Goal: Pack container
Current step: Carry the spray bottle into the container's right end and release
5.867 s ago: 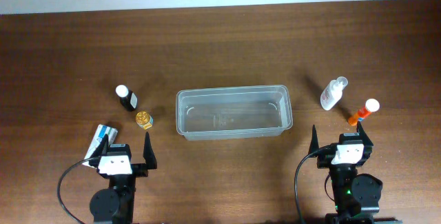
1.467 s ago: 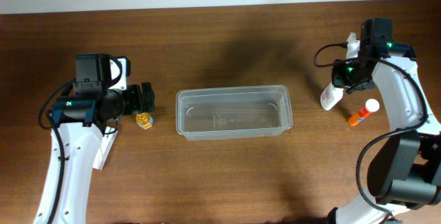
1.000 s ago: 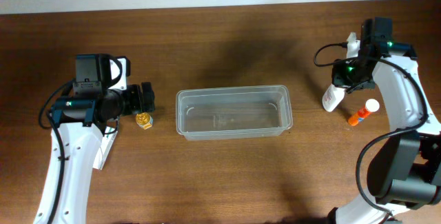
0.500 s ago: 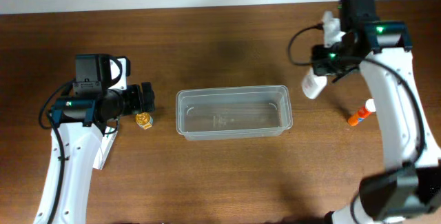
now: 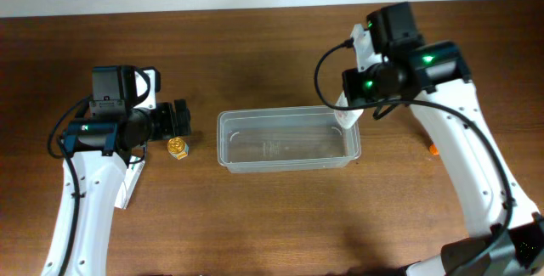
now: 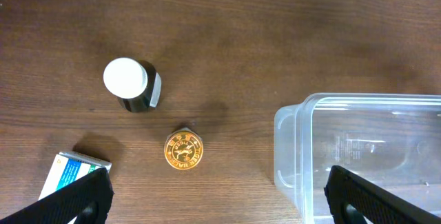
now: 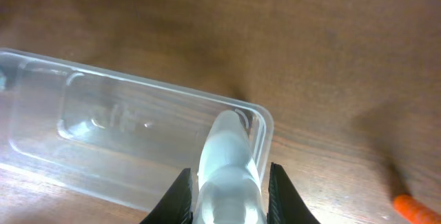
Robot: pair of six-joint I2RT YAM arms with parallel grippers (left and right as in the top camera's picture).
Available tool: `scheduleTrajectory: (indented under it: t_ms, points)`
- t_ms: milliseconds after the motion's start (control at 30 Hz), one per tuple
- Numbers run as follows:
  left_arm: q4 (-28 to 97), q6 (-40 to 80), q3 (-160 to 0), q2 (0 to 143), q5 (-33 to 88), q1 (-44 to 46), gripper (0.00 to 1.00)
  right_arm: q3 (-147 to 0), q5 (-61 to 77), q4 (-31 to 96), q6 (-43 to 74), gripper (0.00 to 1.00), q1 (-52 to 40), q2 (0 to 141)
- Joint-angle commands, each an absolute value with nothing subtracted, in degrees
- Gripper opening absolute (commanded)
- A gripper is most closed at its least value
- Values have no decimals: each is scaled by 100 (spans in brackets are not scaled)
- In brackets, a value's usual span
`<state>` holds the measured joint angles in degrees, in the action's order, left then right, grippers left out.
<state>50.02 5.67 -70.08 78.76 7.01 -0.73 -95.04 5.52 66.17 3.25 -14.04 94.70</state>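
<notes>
My right gripper is holding the white spray bottle tilted above the tub, close to the tub's end rim, and should stay closed, as the bottle still needs to be lowered into the tub.
The container [image 5: 289,111] is a clear rectangular tub standing empty mid-table; its right end shows in the right wrist view [image 7: 158,96]. My right gripper [image 7: 227,196] is shut on a white spray bottle [image 7: 227,158], which hangs tilted over the tub's right end [image 5: 347,117]. On the left, my left gripper [image 5: 180,121] hovers open with nothing between its fingers [image 6: 76,200], high above a small gold-lidded jar [image 6: 183,149]. The tub's left corner [image 6: 289,120] lies beside it.
A black bottle with a white cap [image 6: 131,85] stands behind the gold-lidded jar [image 5: 177,148]. A blue-and-white box [image 6: 69,174] lies at the near left [image 5: 132,183]. An orange tube [image 5: 433,149] peeks out right of the tub, under the right arm.
My right gripper lifted the spray bottle from the table's right side and carried it left to the tub's right end. The left arm has moved a short way and risen slightly.
</notes>
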Motion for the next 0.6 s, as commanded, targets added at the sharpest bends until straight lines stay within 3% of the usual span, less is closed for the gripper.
scheduleTrajectory:
  t_ms: [0,367,567]
  points:
    - [4978,600,-7122,7881,773,-54,99,-9028,578,6272,499,13,-1461,9489]
    - [4978,600,-7122,7881,773,-54,99,-7933,532,4829,495,14,-1461,9535]
    - [4978,600,-7122,7881,773,-54,99,-7933,534,4847,495,24,-1461,9598]
